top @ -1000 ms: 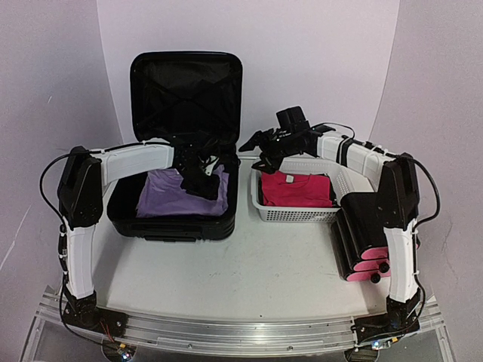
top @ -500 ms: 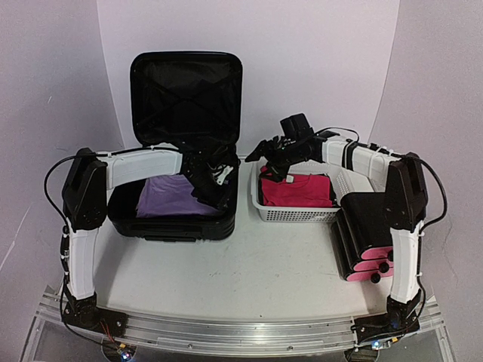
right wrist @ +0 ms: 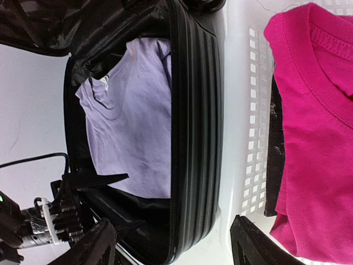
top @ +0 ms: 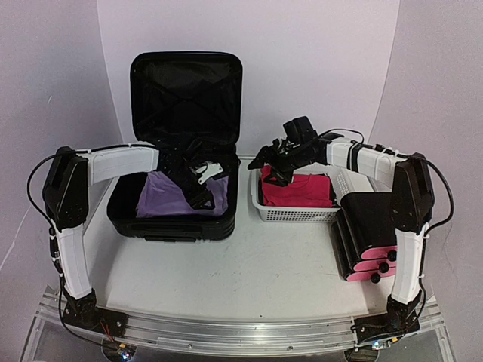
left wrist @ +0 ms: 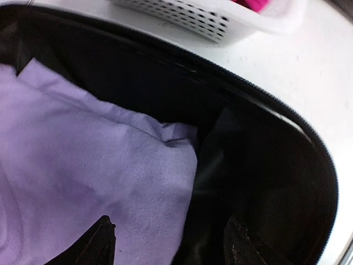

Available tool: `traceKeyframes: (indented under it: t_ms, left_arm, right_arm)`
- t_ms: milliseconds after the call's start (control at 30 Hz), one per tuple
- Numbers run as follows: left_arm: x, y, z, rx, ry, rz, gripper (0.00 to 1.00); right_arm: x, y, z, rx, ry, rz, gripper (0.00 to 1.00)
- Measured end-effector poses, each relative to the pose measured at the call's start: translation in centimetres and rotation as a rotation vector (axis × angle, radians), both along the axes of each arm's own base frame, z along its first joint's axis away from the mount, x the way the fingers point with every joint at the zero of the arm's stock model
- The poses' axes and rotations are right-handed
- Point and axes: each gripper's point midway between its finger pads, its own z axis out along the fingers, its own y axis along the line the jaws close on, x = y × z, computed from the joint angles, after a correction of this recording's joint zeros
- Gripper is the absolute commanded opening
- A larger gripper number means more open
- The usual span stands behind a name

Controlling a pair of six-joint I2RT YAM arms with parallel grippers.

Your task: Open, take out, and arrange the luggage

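The left gripper grabs the purple shirt by its edge point(top: 222, 204) point(left wrist: 180, 146) farthest from the lid next, which leaves the lid-side corner free for my right gripper to grab.
The luggage point(top: 173, 220) is a black ribbed suitcase lying open at the left, its lid point(top: 186, 90) upright. A purple shirt point(top: 167, 197) lies folded inside it. My left gripper point(top: 198, 183) is open and empty inside the suitcase, just above the shirt's front edge, with its jaws point(left wrist: 168, 226) wide apart. My right gripper point(top: 272, 162) is open and empty, hovering between the suitcase's right wall point(right wrist: 196, 138) and the white basket point(right wrist: 242, 110). A pink shirt point(top: 298, 190) lies in the basket.
The white mesh basket point(top: 294, 213) stands right of the suitcase, nearly touching it. A black box with pink drawer fronts point(top: 366, 237) stands at the right beside my right arm. A black item point(right wrist: 274, 149) lies under the pink shirt.
My left arm's elbow has swung left and its gripper has shifted slightly inside the suitcase. My right gripper has come down and forward towards the basket's left edge.
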Motion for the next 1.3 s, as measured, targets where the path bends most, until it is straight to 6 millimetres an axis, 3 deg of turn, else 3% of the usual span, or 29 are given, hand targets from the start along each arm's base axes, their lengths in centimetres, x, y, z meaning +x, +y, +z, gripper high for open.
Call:
traceKeyframes:
  t_ms: [200, 367, 733, 867, 1000, 1100, 1200, 1300]
  left_arm:
    - [-0.4, -0.9, -0.4, 0.01, -0.107, -0.267, 0.66]
    - [-0.8, -1.4, -2.4, 0.031, -0.133, -0.416, 0.68]
    - [-0.4, -1.6, -6.2, 0.1, -0.133, -0.506, 0.64]
    - [0.6, -2.1, -7.4, 0.141, -0.168, -0.494, 0.52]
    - [2.1, -2.6, -7.0, 0.157, -0.236, -0.453, 0.24]
    - [3.0, -2.7, -6.7, 0.162, -0.264, -0.409, 0.09]
    - [3.6, -2.8, -6.3, 0.152, -0.293, -0.361, 0.01]
    - [3.5, -2.4, -5.7, 0.136, -0.321, -0.319, 0.0]
  right_arm:
    - [-0.5, -0.3, 0.0, -0.009, -0.002, 0.023, 0.73]
    - [-0.7, -0.3, 0.6, -0.003, -0.011, 0.031, 0.72]
    - [-1.1, -0.2, 0.6, 0.006, 0.005, 0.046, 0.69]
    - [-1.2, -0.2, 0.6, 0.007, 0.013, 0.046, 0.69]
    - [-1.3, -0.2, 0.5, 0.005, 0.021, 0.044, 0.67]
    - [-1.3, -0.2, 0.7, 0.008, 0.027, 0.039, 0.67]
    - [-1.0, 0.1, 1.7, 0.026, 0.019, 0.03, 0.67]
    - [-0.4, 0.5, 3.0, 0.05, 0.006, 0.021, 0.69]
